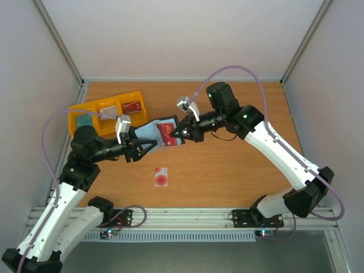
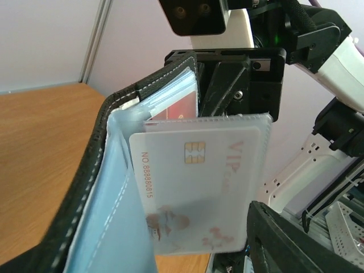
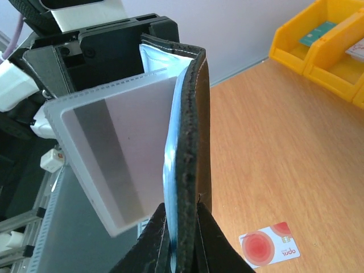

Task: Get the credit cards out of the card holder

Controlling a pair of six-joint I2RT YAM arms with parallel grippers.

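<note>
The holder's end is between my left gripper's fingers, black edge left in the wrist view; they should close and would hold it.
The black card holder (image 1: 154, 132) hangs open in the air between my two grippers. My right gripper (image 1: 180, 134) is shut on its black edge; in the right wrist view the fingertips (image 3: 216, 242) pinch that edge (image 3: 190, 148). A dark red card (image 1: 167, 132) sits in a pocket. A white card with small red marks (image 2: 199, 187) stands out in a clear sleeve. My left gripper (image 1: 142, 149) is at the holder's left end, jaws apart. One finger (image 2: 301, 239) shows beside the sleeve; the other is hidden. A white card with a red circle (image 1: 162, 177) lies on the table.
Yellow bins (image 1: 105, 109) holding other cards stand at the back left, and they also show in the right wrist view (image 3: 324, 51). The wooden table (image 1: 239, 165) is walled by white panels on three sides.
</note>
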